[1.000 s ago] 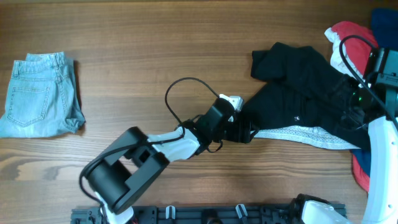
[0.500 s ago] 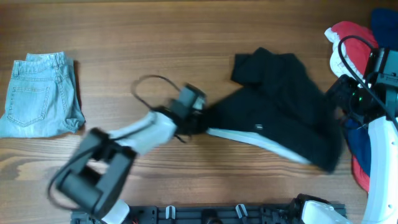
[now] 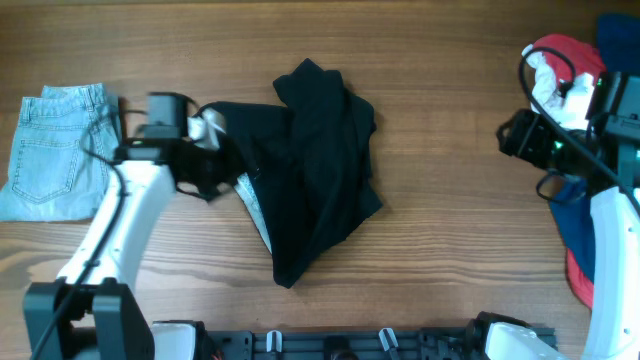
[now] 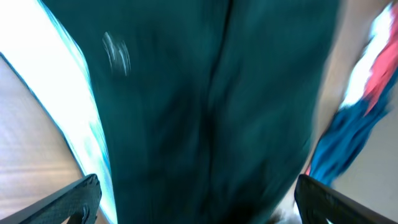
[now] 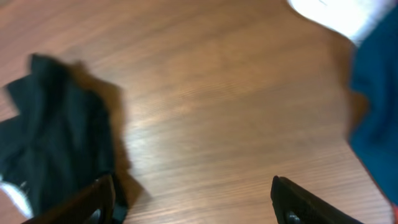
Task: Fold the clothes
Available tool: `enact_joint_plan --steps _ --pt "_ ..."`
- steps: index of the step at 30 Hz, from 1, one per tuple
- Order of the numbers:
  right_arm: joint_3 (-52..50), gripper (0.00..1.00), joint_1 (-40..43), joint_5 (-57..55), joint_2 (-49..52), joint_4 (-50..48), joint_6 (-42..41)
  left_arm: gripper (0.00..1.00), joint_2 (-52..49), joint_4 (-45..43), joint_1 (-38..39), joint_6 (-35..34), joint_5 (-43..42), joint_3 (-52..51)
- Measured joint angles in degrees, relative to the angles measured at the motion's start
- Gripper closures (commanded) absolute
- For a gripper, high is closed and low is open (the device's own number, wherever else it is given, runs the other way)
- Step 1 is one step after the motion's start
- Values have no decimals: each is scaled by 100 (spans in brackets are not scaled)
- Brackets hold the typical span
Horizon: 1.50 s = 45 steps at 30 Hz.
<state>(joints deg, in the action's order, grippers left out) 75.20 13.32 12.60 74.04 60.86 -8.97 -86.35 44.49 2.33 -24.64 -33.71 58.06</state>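
Note:
My left gripper picks up the black garment (image 3: 315, 165) by its edge near the white inner band (image 3: 248, 190) next, leaving the rest free to spread out for folding.
A crumpled black garment (image 3: 315, 165) with a white inner band lies at the table's middle-left. My left gripper (image 3: 212, 150) is at its left edge. In the left wrist view the black cloth (image 4: 205, 93) fills the frame, and the fingers (image 4: 199, 196) stand wide apart at the bottom corners with cloth between them. My right gripper (image 3: 515, 135) is open and empty over bare wood at the right. Its wrist view (image 5: 189, 193) shows the garment (image 5: 56, 137) far off to the left.
Folded light-blue jeans (image 3: 60, 150) lie at the left edge, close to my left arm. A pile of red, white and blue clothes (image 3: 565, 60) sits at the right edge, behind and under my right arm; blue cloth from it (image 5: 376, 106) shows in the right wrist view.
My left arm swung from the middle to the left, dragging the black garment from the right side to the middle-left. The right gripper stayed open and moved slightly left, toward the middle.

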Motion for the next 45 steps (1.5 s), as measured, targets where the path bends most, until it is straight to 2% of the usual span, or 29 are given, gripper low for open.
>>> enact_joint_plan --steps 2,9,15,16,17,18,19,21,23,26,30,35,39,40,41,42,43,45 --pt "0 19 -323 343 94 -223 186 1 0 350 621 -4 66 -48" --pt "-9 18 -1790 713 949 -1261 387 0 -33 680 2337 -4 286 -505" --pt "63 17 -2686 822 1515 -1814 389 0 -33 890 3569 -7 1209 -566" --pt "164 17 -2756 835 1676 -1797 387 3 -33 890 3716 -4 1329 -599" --pt "339 17 -2804 837 1843 -1727 389 9 -33 885 3836 -55 1499 -640" --pt "608 17 -2852 839 2079 -1655 391 46 -33 868 3932 -122 1674 -715" --pt "892 16 -2898 828 2295 -1547 391 73 -33 859 3995 -181 1788 -785" --pt "1480 16 -2992 750 2715 -1344 391 81 -33 822 4039 -354 2103 -986" --pt "2133 16 -3075 662 3193 -1375 393 96 -33 815 4037 -562 2312 -1279" --pt "2564 16 -3187 601 3759 -1648 398 96 -35 892 4037 -828 2450 -1453" --pt "2590 16 -3467 514 4345 -2247 457 96 -35 892 4037 -1237 2535 -1462" --pt "2590 15 -3871 334 4903 -2758 450 96 -35 911 4037 -1386 2538 -1462" --pt "2590 15 -3873 234 5421 -2833 363 94 -35 909 4037 -1410 2538 -1462" --pt "2590 20 -3871 201 5506 -2830 343 94 -35 909 4037 -1412 2538 -1462" --pt "2590 35 -3871 166 5574 -2828 323 94 -35 909 4037 -1423 2538 -1462" --pt "2590 90 -3871 122 5617 -2830 310 94 -35 909 4037 -1429 2538 -1462" --pt "2590 96 -3871 101 5619 -2826 282 94 -35 909 4037 -1429 2540 -1462" --pt "2597 96 -3871 81 5619 -2787 278 96 -35 909 4037 -1429 2540 -1462"
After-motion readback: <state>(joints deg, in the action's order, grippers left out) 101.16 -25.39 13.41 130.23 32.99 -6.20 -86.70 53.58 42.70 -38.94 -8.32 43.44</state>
